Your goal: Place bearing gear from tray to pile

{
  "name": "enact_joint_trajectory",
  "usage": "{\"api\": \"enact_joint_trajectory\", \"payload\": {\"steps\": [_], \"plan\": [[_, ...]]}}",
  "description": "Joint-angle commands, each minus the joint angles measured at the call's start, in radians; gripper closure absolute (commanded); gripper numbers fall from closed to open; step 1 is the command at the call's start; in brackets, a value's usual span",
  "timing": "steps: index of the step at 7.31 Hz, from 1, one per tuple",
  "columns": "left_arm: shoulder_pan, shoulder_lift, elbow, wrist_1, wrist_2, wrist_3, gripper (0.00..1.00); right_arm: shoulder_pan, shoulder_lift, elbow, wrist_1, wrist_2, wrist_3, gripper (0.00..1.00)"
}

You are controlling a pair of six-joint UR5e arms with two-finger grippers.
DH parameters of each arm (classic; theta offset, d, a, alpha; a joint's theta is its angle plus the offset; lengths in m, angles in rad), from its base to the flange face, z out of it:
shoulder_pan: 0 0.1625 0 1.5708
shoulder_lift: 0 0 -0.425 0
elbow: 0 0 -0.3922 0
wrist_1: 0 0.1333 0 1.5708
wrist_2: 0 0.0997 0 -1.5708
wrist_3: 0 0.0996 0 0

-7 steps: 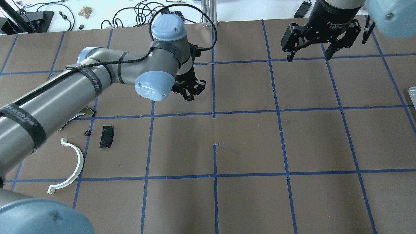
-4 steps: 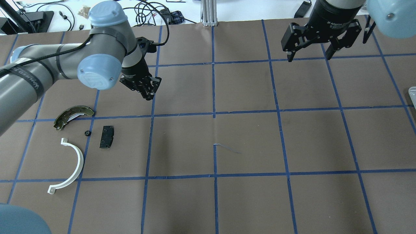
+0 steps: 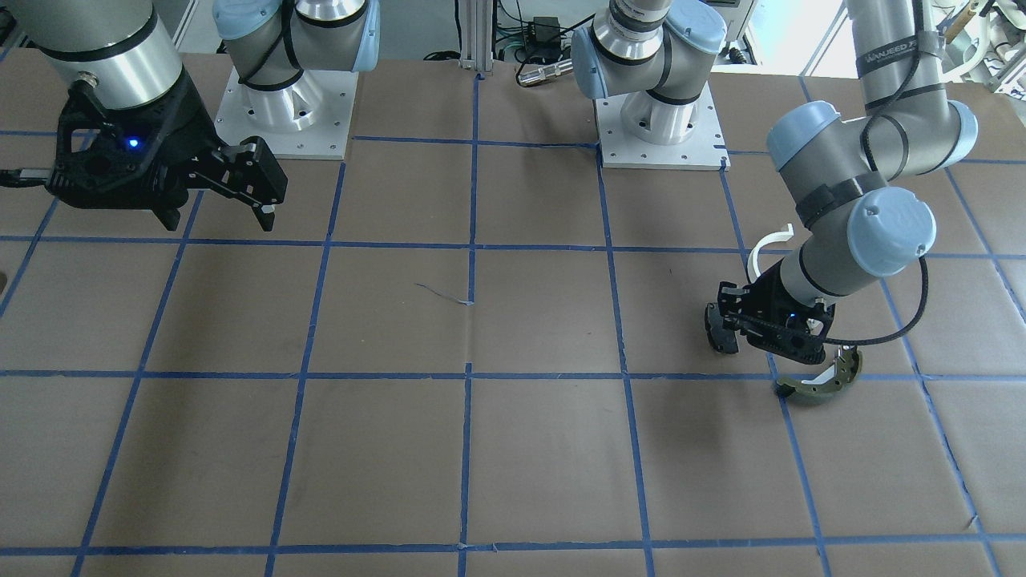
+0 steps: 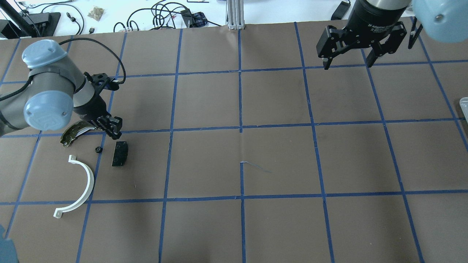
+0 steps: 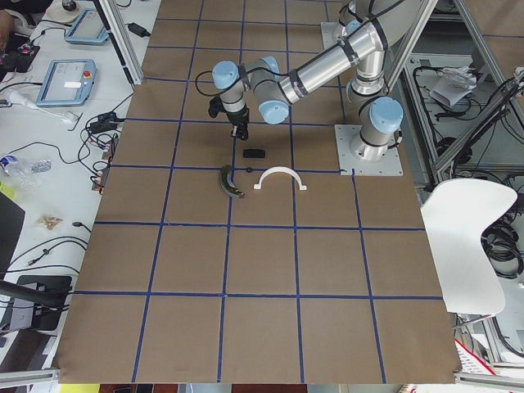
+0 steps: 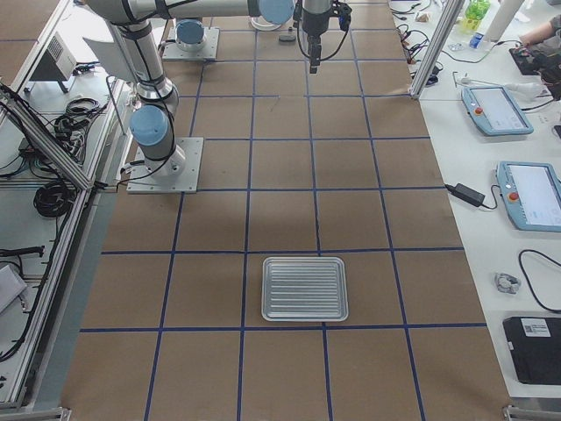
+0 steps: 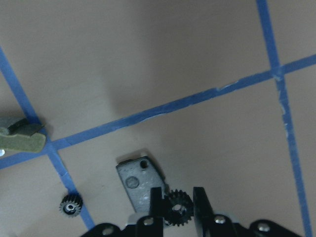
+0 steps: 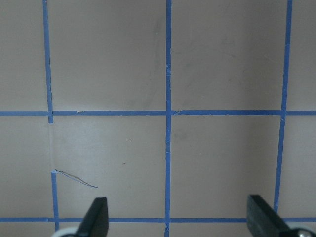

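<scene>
My fingers hold the bearing gear above the black pad, so my left gripper should move it about 5 cm across toward the second gear and lower it about 3 cm before release.
My left gripper (image 4: 114, 132) is shut on a small black bearing gear (image 7: 177, 206), which shows between its fingers in the left wrist view. It hangs just above the table, at the far end of the black pad (image 4: 120, 153) and right of the olive brake shoe (image 4: 73, 132). The white half-ring (image 4: 83, 182) lies nearer the robot. A second small black gear (image 4: 98, 149) lies on the table between pad and shoe and also shows in the left wrist view (image 7: 70, 207). My right gripper (image 4: 347, 60) is open and empty, high over the far right.
The ribbed metal tray (image 6: 305, 288) lies at the table's right end, and only its edge (image 4: 464, 106) shows in the overhead view. Blue tape lines (image 4: 240, 129) grid the brown table cover. Cables and devices lie beyond the far edge.
My left arm has swung left from mid-table toward the black pad, still shut on the gear. The right arm has not moved.
</scene>
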Motion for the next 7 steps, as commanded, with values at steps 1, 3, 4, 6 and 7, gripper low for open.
{"api": "enact_joint_trajectory", "payload": {"steps": [1,3,4,6,7], "plan": [[0.115,0.004,-0.086,0.087,0.001,0.137,1.0,0.001,0.0,0.0,0.0,0.0,0.0,0.0],[0.118,-0.008,-0.105,0.096,-0.006,0.137,1.0,0.001,0.0,0.0,0.0,0.0,0.0,0.0],[0.12,-0.018,-0.106,0.096,-0.008,0.134,1.0,0.001,0.0,0.0,0.0,0.0,0.0,0.0],[0.12,-0.023,-0.097,0.095,-0.021,0.119,0.01,0.001,0.0,0.0,0.0,0.0,0.0,0.0],[0.12,-0.025,-0.103,0.095,-0.022,0.117,0.0,0.001,0.0,0.0,0.0,0.0,0.0,0.0]]}}
